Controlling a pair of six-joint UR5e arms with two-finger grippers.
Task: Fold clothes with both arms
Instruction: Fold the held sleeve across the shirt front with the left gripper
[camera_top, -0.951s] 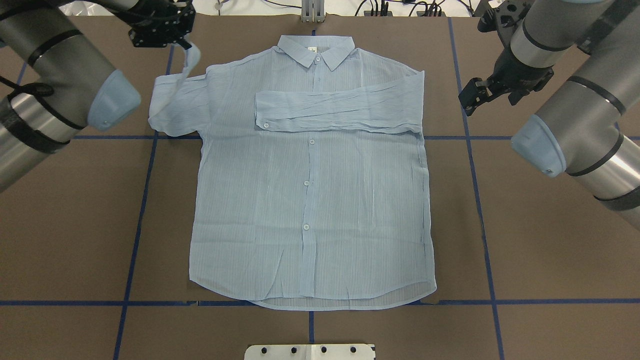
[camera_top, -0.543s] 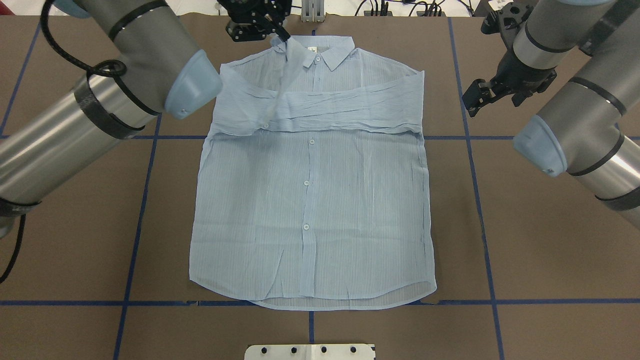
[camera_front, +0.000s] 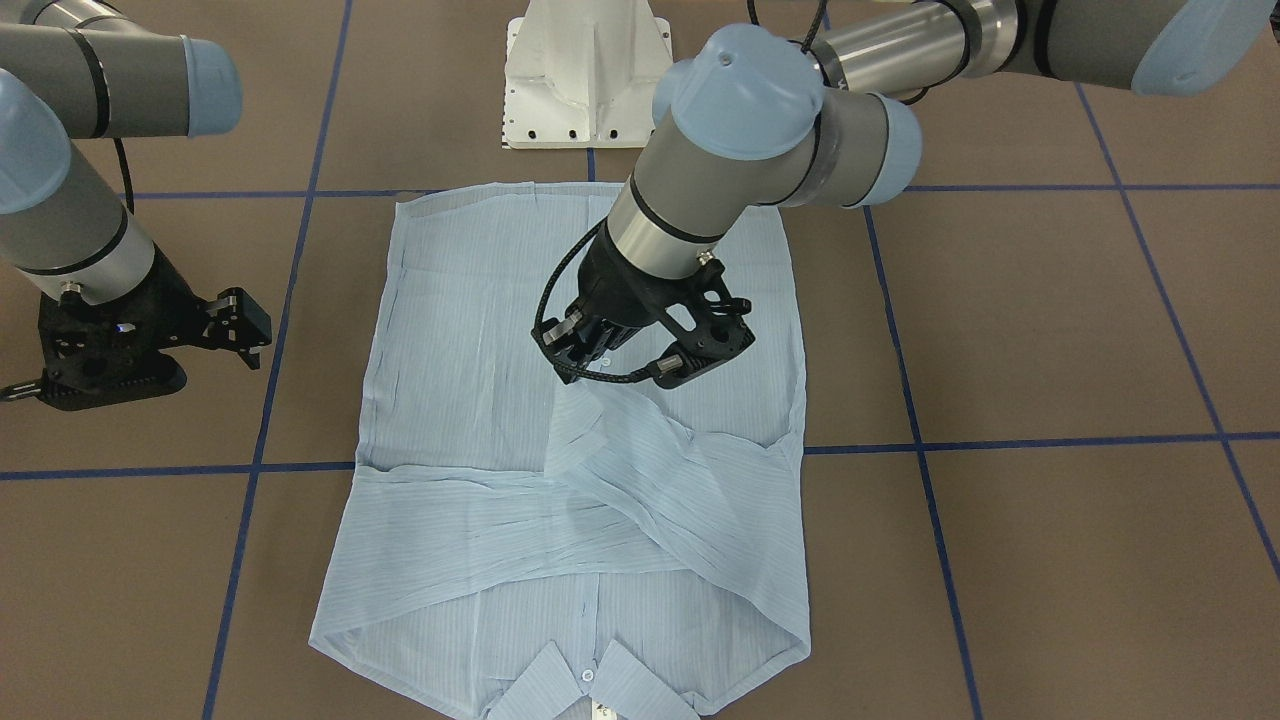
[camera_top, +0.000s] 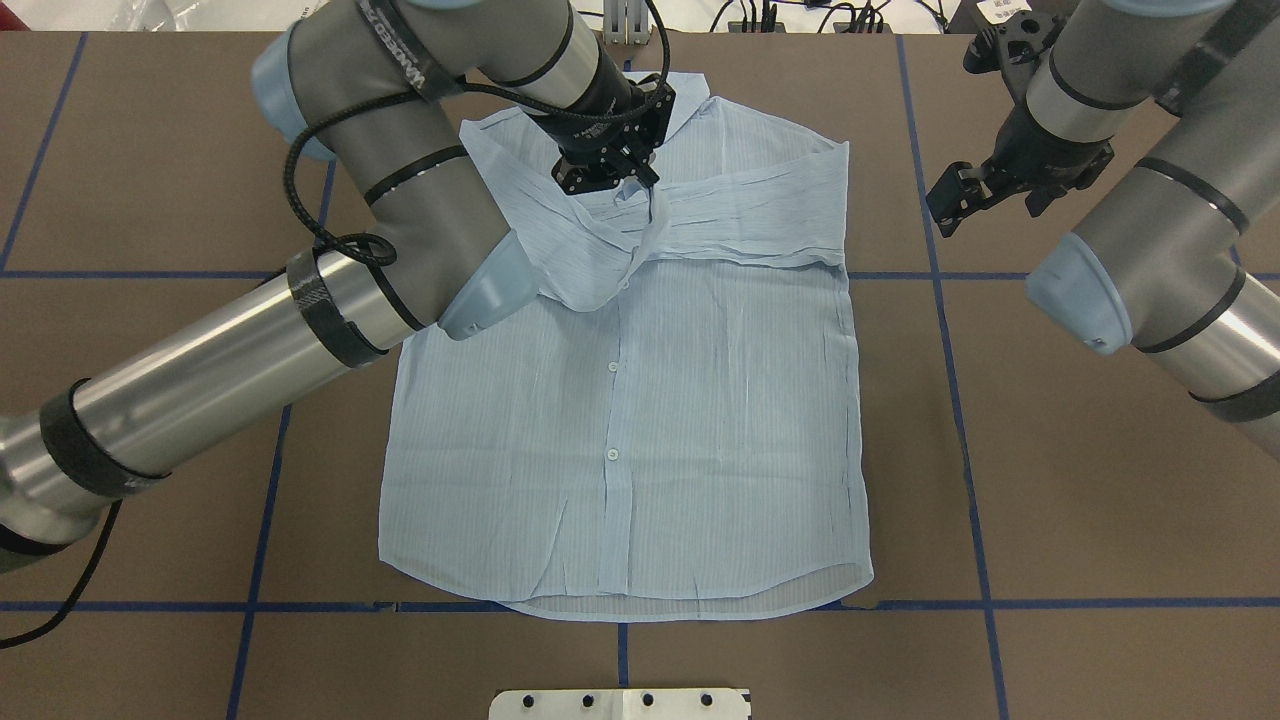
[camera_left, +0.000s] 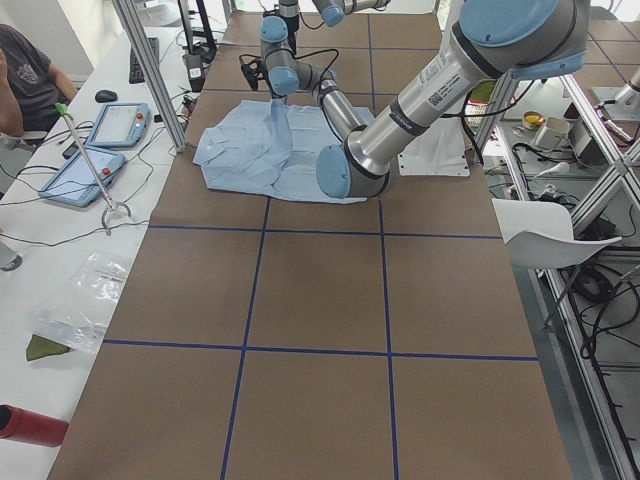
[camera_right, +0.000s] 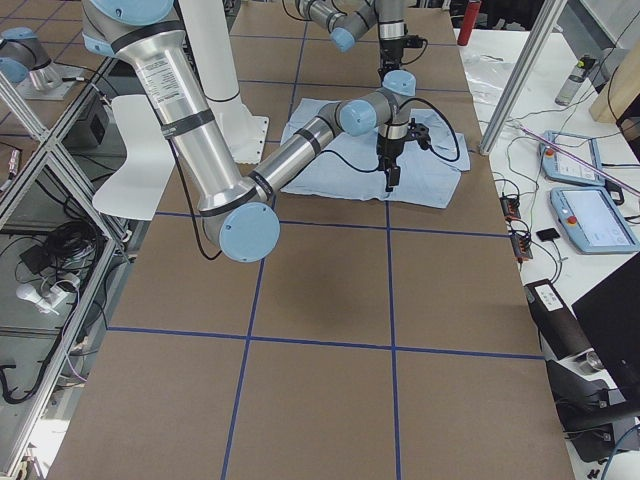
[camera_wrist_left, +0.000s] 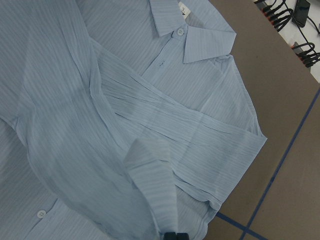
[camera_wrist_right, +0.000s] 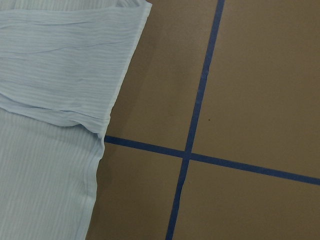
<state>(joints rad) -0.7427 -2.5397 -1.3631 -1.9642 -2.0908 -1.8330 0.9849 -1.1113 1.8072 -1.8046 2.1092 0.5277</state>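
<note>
The sleeve end (camera_front: 577, 410) rises from the shirt to my fingers, so it's too early for my left gripper to let go of the cuff. It should first lower the cuff about 5 cm and carry it about 4 cm farther across the shirt front, so that it will lie flat past the button line.
The pale blue striped shirt (camera_top: 640, 420) lies flat and buttoned on the brown table, collar at the far side; it also shows in the front view (camera_front: 470, 300). Its right sleeve (camera_top: 760, 210) lies folded across the chest. My left gripper (camera_top: 640, 182) is over the chest below the collar, shut on the cuff of the left sleeve (camera_top: 595, 255), which drapes diagonally over the other sleeve. In the left wrist view the cuff (camera_wrist_left: 152, 185) hangs from a black fingertip. My right gripper (camera_top: 948, 200) hovers open and empty over bare table beside the shirt's right shoulder.
Blue tape lines (camera_top: 955, 330) grid the brown table. The white pedestal base (camera_front: 585, 70) stands at the near edge behind the hem. A side bench with tablets (camera_left: 120, 125) and a seated person (camera_left: 25, 70) lies beyond the collar end.
My left arm has swung right, carrying the left sleeve from beside the shirt over the collar area to the chest, where it now drapes across the right sleeve. The right arm barely moved.
</note>
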